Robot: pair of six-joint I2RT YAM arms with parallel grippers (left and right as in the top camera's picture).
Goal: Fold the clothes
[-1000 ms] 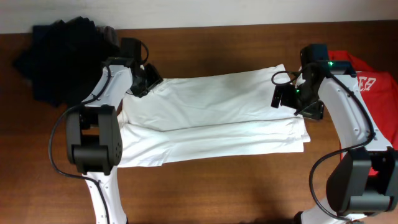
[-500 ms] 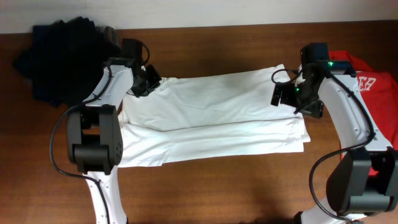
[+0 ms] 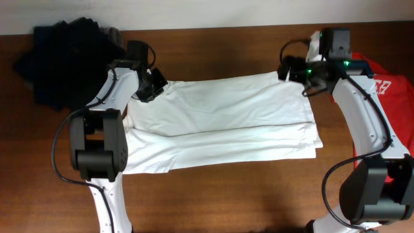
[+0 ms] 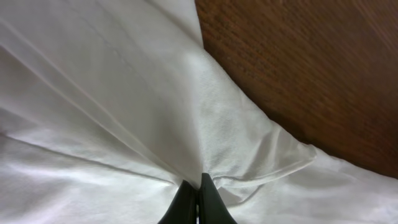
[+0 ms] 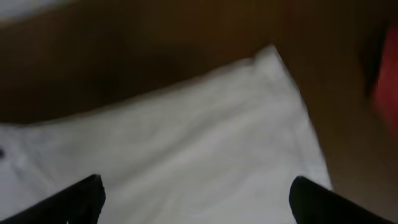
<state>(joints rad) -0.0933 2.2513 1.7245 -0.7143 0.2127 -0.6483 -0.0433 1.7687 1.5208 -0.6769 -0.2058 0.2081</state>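
Observation:
The right gripper grabs the shirt's far corner next, opposite my left gripper's pinch, to fold the white T-shirt's far edge over.
The clothes [image 3: 220, 123], a white T-shirt, lie spread flat across the brown table, with the near long edge folded over. My left gripper [image 3: 157, 83] sits at the shirt's far left corner. In the left wrist view its black fingers [image 4: 198, 193] are shut, pinching a ridge of the white fabric [image 4: 124, 93]. My right gripper [image 3: 288, 69] hovers over the shirt's far right corner. The right wrist view is blurred but shows that gripper [image 5: 196, 196] wide open above the white cloth [image 5: 205, 137], holding nothing. The chest badge and lettering are hidden.
A pile of dark garments [image 3: 65, 55] lies at the far left. A red T-shirt with white lettering [image 3: 388, 84] lies at the right edge, beside my right arm. Bare brown table [image 3: 220, 194] runs along the front.
My left gripper has closed on the fabric at the far left corner. My right gripper, still open, has moved from the shirt's right edge back to its far right corner.

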